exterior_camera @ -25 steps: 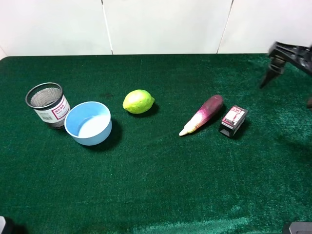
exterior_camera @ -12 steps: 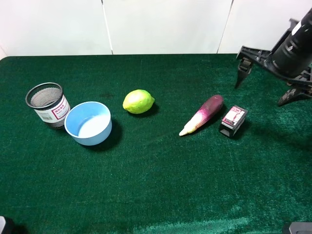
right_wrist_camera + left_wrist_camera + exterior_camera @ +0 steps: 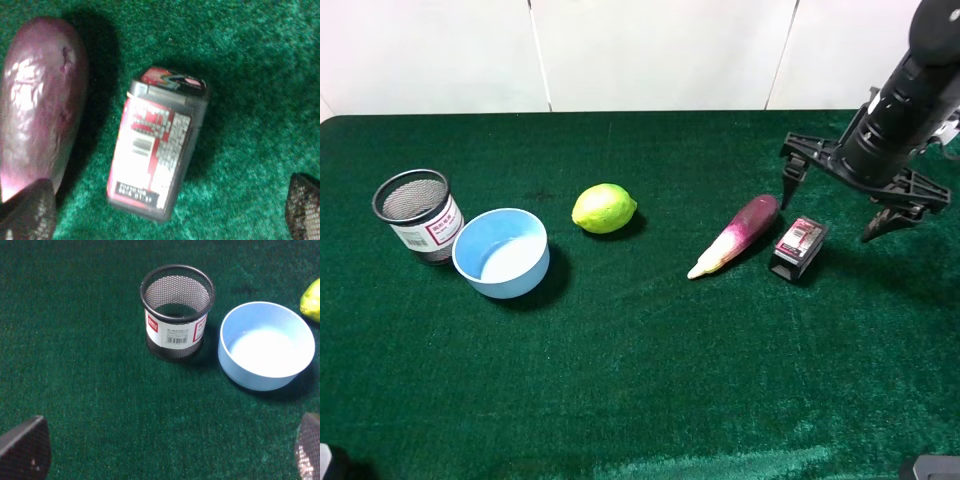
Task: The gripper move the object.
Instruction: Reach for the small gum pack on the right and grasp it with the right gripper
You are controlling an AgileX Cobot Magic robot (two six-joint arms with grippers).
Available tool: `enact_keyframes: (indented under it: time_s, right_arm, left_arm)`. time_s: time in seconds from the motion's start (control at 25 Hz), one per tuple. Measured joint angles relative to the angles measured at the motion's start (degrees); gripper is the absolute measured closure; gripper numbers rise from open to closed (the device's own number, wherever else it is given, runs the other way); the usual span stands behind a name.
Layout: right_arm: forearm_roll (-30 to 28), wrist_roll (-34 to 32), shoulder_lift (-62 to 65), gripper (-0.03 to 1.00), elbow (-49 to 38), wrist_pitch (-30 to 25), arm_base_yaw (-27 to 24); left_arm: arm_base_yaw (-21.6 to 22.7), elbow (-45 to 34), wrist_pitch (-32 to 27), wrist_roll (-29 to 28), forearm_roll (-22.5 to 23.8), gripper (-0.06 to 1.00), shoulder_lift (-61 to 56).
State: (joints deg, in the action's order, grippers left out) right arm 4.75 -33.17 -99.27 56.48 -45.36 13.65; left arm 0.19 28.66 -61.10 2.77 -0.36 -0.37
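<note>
I will next grab the black box with my right gripper by its long sides, on either side of the label, to move it across the cloth.
The small black box with a red-and-white label point(image 3: 798, 245) lies on the green cloth right of the purple-and-white eggplant point(image 3: 735, 234). My right gripper point(image 3: 835, 205) hangs just above and behind the box, fingers spread wide, empty. The right wrist view shows the box point(image 3: 157, 162) between the two fingertips point(image 3: 27, 212), with the eggplant point(image 3: 40, 107) beside it. My left gripper point(image 3: 165, 452) is open, with only its fingertips point(image 3: 25, 450) showing in the left wrist view, over bare cloth.
A lime point(image 3: 604, 208) lies mid-table. A light blue bowl point(image 3: 501, 252) and a black mesh cup point(image 3: 418, 215) stand at the left, also in the left wrist view: bowl point(image 3: 267, 347), cup point(image 3: 177, 310). A white wall runs behind the table.
My right arm has swung in from the far right edge and come down toward the box, fingers open. The box, eggplant and other things have not moved.
</note>
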Motion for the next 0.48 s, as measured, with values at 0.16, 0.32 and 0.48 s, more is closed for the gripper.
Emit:
enact_keyframes:
  time_s: [0.16, 0.32, 0.48]
  right_arm:
    - [0.4, -0.1, -2.6, 0.27, 0.0, 0.8, 0.0]
    - [0.8, -0.2, -5.7, 0.27, 0.0, 2.0, 0.0]
    - [1.1, -0.1, -7.6, 0.27, 0.0, 3.3, 0.0]
  left_arm:
    - [0.0, 0.0, 0.0, 0.0, 0.0, -0.05, 0.0]
    - [0.0, 0.0, 0.0, 0.0, 0.0, -0.05, 0.0]
    - [0.0, 0.0, 0.0, 0.0, 0.0, -0.05, 0.0]
